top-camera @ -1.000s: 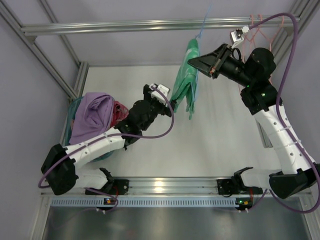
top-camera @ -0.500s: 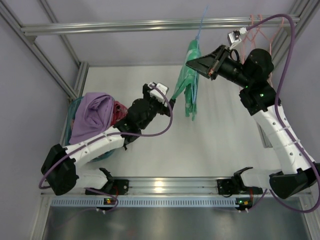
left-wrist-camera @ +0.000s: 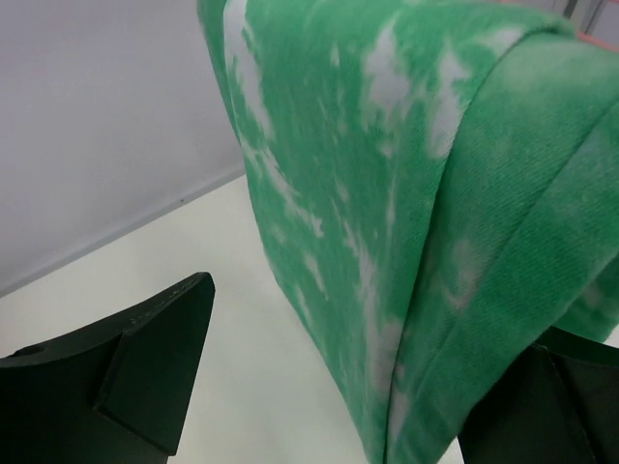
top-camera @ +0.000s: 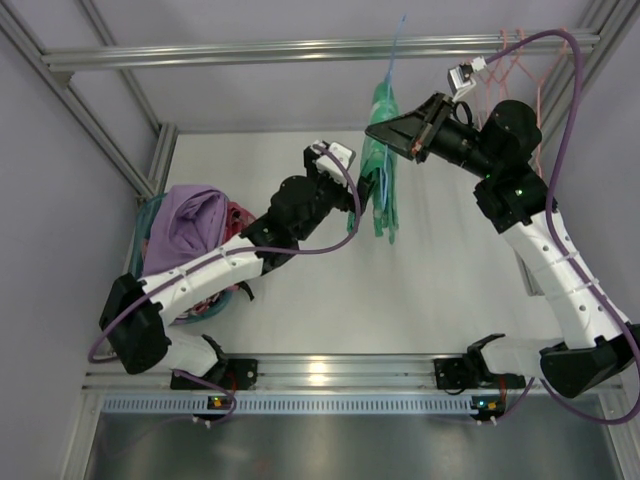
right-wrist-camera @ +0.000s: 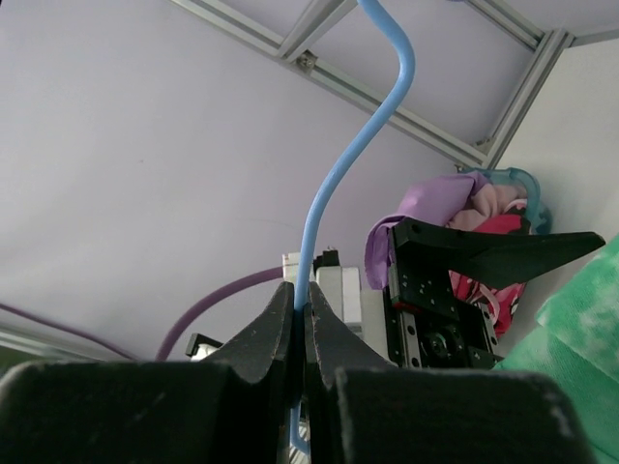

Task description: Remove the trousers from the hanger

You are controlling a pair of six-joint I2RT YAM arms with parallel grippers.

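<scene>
Next, my left gripper grabs the trousers by the folded edge (top-camera: pixel 369 188) (left-wrist-camera: pixel 418 394) away from the hanger's wire and pulls them off the hanger.
The bright green trousers (top-camera: pixel 381 170) hang folded from the light-blue wire hanger (top-camera: pixel 396 50), whose hook reaches up to the top rail. My right gripper (top-camera: pixel 374 129) is shut on the hanger's wire neck (right-wrist-camera: pixel 334 184), just above the trousers; its jaws (right-wrist-camera: pixel 301 300) pinch the wire. My left gripper (top-camera: pixel 352 200) is open at the trousers' lower left edge. In the left wrist view the green fabric (left-wrist-camera: pixel 406 193) hangs between the spread fingers (left-wrist-camera: pixel 145 358), close to the right one. A corner of the trousers shows in the right wrist view (right-wrist-camera: pixel 580 319).
A purple cloth (top-camera: pixel 190 225) and a red-pink cloth (top-camera: pixel 235 222) lie heaped in a teal basket (top-camera: pixel 147 218) at the left. Pink wire hangers (top-camera: pixel 525 50) hang on the metal rail (top-camera: pixel 250 50) at the back right.
My left gripper has moved up and to the right, now straddling the trousers' lower edge. The right gripper has shifted slightly left with the hanger, and the trousers hang straighter.
</scene>
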